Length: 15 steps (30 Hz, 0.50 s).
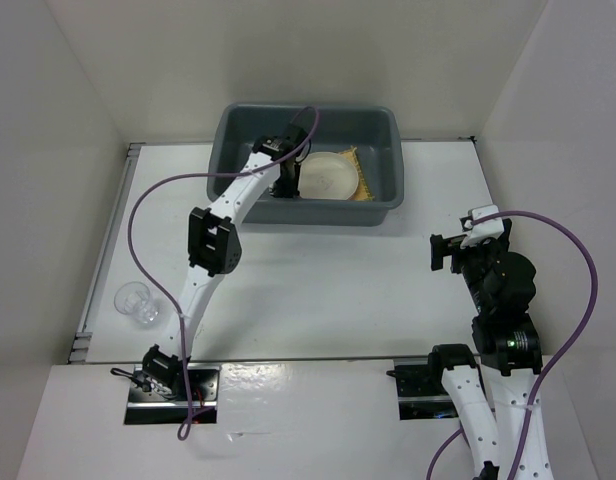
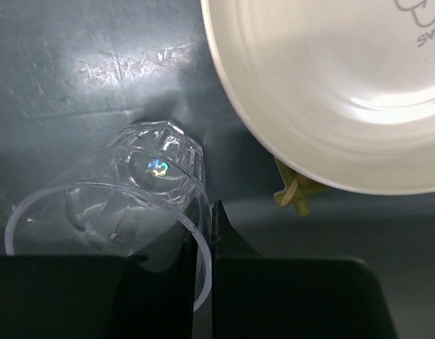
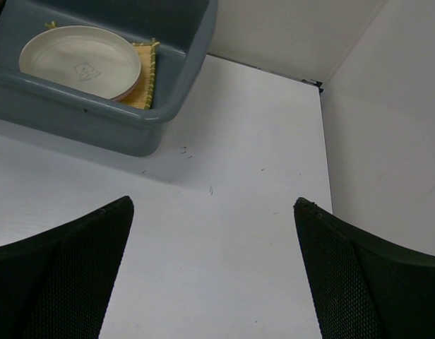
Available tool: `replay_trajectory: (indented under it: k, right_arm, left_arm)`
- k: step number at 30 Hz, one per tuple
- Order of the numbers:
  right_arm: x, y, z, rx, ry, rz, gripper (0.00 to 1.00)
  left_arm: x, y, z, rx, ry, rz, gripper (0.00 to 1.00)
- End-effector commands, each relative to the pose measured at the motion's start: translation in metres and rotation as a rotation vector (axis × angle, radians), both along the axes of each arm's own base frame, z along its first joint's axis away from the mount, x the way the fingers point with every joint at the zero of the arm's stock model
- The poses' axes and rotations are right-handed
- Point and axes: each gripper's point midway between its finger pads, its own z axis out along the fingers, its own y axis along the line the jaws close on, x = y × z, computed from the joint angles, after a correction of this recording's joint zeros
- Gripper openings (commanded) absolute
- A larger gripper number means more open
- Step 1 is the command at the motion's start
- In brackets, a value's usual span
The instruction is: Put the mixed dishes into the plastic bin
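The small glass's base is low over the bare bottom of the bin and the glass would come to rest there, so my left gripper lets go next.
The dark grey plastic bin (image 1: 243, 125) stands at the back middle of the table. In it the cream plate (image 1: 328, 175) lies on the yellow woven mat (image 1: 365, 172). A thin pinkish edge shows under the cream plate (image 3: 80, 60) in the right wrist view; the pink plate itself is hidden. My left gripper (image 2: 203, 222) is down inside the bin (image 2: 76, 70), shut on the rim of a small clear glass (image 2: 133, 191) that lies tilted just left of the plate (image 2: 330, 92). A mat corner (image 2: 292, 192) sticks out beneath the plate. My right gripper (image 1: 443, 250) is open and empty above the table.
A second clear glass (image 1: 136, 303) stands on the table at the near left, beside the left arm's lower link. White walls enclose the table on three sides. The bin's front wall (image 3: 97, 120) lies ahead and left of my right gripper (image 3: 214, 205).
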Motion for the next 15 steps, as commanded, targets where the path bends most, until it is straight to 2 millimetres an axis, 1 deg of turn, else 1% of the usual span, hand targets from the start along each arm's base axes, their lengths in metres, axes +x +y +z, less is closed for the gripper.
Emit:
replay_trajectory:
  k: [1, 2, 3, 4, 6, 7, 8, 9, 10, 11, 12, 13, 14, 15]
  right_arm:
    - [0.0, 0.004, 0.008, 0.003, -0.033, 0.018, 0.99]
    - [0.0, 0.004, 0.008, 0.003, -0.033, 0.018, 0.99]
    - [0.0, 0.004, 0.008, 0.003, -0.033, 0.018, 0.99]
    - [0.0, 0.005, 0.008, 0.004, -0.033, 0.027, 0.99]
    - [0.002, 0.005, 0.006, 0.004, -0.024, 0.027, 0.99]
    - [0.002, 0.005, 0.006, 0.004, -0.024, 0.027, 0.99]
    - [0.002, 0.005, 0.006, 0.004, -0.024, 0.027, 0.99]
    - [0.002, 0.005, 0.006, 0.004, -0.024, 0.027, 0.99]
    - [0.002, 0.007, 0.006, 0.004, -0.024, 0.036, 0.99]
    - [0.002, 0.007, 0.006, 0.005, -0.024, 0.037, 0.99]
    - [0.002, 0.007, 0.006, 0.005, -0.024, 0.037, 0.99]
    - [0.002, 0.007, 0.006, 0.005, -0.024, 0.037, 0.99]
    - [0.002, 0.007, 0.006, 0.005, -0.024, 0.037, 0.99]
    - [0.002, 0.007, 0.006, 0.005, -0.024, 0.037, 0.99]
  left_arm:
    - [0.003, 0.007, 0.005, 0.026, -0.017, -0.003, 0.0]
    - [0.003, 0.007, 0.005, 0.026, -0.017, -0.003, 0.0]
    - [0.0, 0.011, -0.004, 0.047, 0.005, 0.001, 0.0]
    - [0.001, 0.013, -0.004, 0.059, 0.0, 0.006, 0.06]
    - [0.0, 0.015, -0.006, 0.072, 0.004, 0.01, 0.13]
    - [-0.002, 0.014, -0.001, 0.086, -0.003, 0.007, 0.19]
    - [-0.002, 0.016, -0.001, 0.094, -0.006, 0.01, 0.22]
    - [0.0, 0.018, 0.006, 0.104, -0.023, 0.008, 0.31]
    - [0.0, 0.018, 0.014, 0.096, -0.038, 0.008, 0.34]
    - [0.003, 0.02, 0.023, 0.1, -0.061, 0.015, 0.42]
    - [0.003, 0.02, 0.036, 0.089, -0.083, 0.017, 0.53]
    - [0.006, 0.023, 0.047, 0.1, -0.115, 0.029, 0.6]
    - [0.006, 0.026, 0.067, 0.094, -0.151, 0.037, 0.66]
    - [0.007, 0.028, 0.081, 0.09, -0.182, 0.056, 0.76]
